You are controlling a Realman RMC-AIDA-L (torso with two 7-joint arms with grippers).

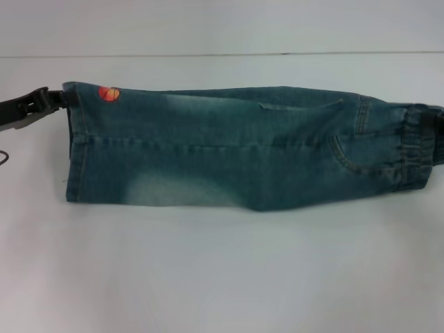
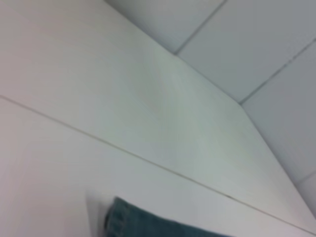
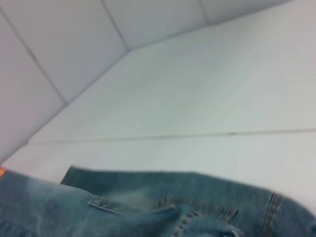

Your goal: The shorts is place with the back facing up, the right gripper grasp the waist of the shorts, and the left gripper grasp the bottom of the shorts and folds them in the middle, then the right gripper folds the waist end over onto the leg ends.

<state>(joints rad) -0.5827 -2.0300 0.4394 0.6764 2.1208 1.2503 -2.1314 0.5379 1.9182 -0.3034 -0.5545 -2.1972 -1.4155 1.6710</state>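
My left gripper now keeps hold of the shorts, as the upper layer's edge (image 1: 277, 109) sags short of the far denim piece (image 1: 295, 96). It should move about 7 cm across, over the far denim piece, and about 3 cm down before it lets go.
The faded denim shorts (image 1: 229, 149) lie folded in half lengthwise across the white table (image 1: 222, 270). The leg ends (image 1: 76, 146) point left, with the small orange basketball patch (image 1: 108, 93) at their far corner. The waist end (image 1: 416, 142), gathered and with a pocket showing, points right. My left gripper (image 1: 64, 98) is at the far corner of the hem, shut on the bottom of the shorts. Only a dark part of my right gripper (image 1: 439, 132) shows, at the waistband by the picture's right edge. The left wrist view catches a hem corner (image 2: 123, 222). The right wrist view shows denim and pocket stitching (image 3: 123, 207).
A seam line (image 1: 222, 54) runs across the white table behind the shorts. Bare white table surface lies in front of the shorts. Pale wall panels (image 3: 59, 44) stand beyond the table's far edge.
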